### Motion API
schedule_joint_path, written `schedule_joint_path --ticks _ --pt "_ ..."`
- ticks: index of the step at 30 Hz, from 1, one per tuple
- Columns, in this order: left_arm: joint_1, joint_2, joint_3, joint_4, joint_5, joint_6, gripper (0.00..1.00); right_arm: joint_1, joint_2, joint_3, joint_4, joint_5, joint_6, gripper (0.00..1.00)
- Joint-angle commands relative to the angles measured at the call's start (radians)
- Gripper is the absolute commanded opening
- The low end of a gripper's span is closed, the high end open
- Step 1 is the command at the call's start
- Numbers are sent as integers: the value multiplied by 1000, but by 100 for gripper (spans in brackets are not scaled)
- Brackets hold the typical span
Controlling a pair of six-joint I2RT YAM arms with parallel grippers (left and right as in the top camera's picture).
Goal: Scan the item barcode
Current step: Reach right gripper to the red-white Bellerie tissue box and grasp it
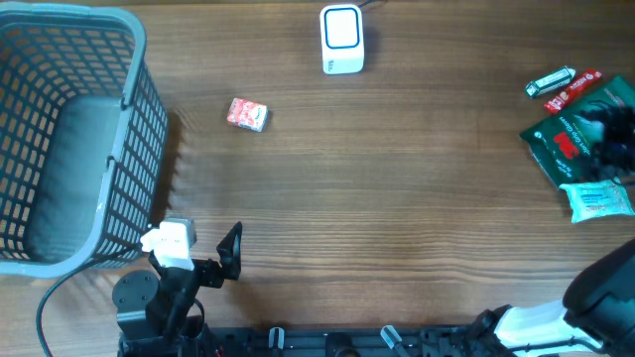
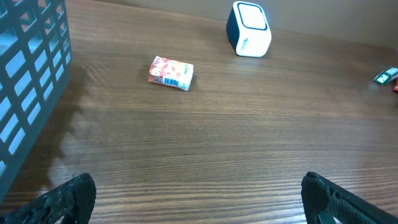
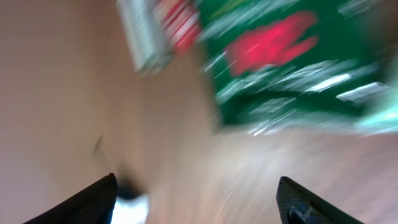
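I will grab the small red and white box [image 1: 247, 114] with my right gripper next, by its whitish short end facing the pile. The barcode then stays uncovered for scanning.
A small red and white box [image 1: 247, 114] lies flat on the wooden table, between the basket and the scanner. In the left wrist view the box [image 2: 171, 73] shows a barcode on its near side. The white scanner [image 1: 342, 40] with a blue-rimmed face stands at the far middle, and the left wrist view also has this scanner [image 2: 249, 29]. My left gripper [image 1: 226, 256] hangs open at the near left, well short of the box, nothing between its fingers [image 2: 68, 199]. My right gripper [image 1: 607, 134] hovers over the pile at the right, open and empty [image 3: 199, 202]; that view is blurred.
A grey mesh basket [image 1: 69, 139] fills the left side, its wall [image 2: 25, 74] close to my left gripper. At the right edge lie a green packet [image 1: 566, 144] [image 3: 280, 62], a pale blue pack [image 1: 598, 201] and a red and a silver bar [image 1: 566, 84].
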Motion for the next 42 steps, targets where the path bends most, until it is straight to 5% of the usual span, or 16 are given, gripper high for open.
schedule_joint_path --ticks 1,9,12,16,21,30,42 --pt "5 -3 -4 3 9 16 100 185 -19 21 -2 -272 -98 89" --pt "5 -3 -4 3 9 16 100 946 66 21 424 -29 -199 93" --pt "5 -3 -4 3 9 16 100 1112 111 21 542 139 -137 79" --pt "5 -3 -4 3 9 16 100 1255 242 21 771 166 -215 97" --pt "5 -3 -4 3 9 16 100 1275 435 61 1048 156 -240 99" --pt "5 -3 -4 3 9 16 100 1274 639 250 1064 154 -271 98" --pt "5 -3 -4 3 9 16 100 1278 760 284 1078 136 -214 84"
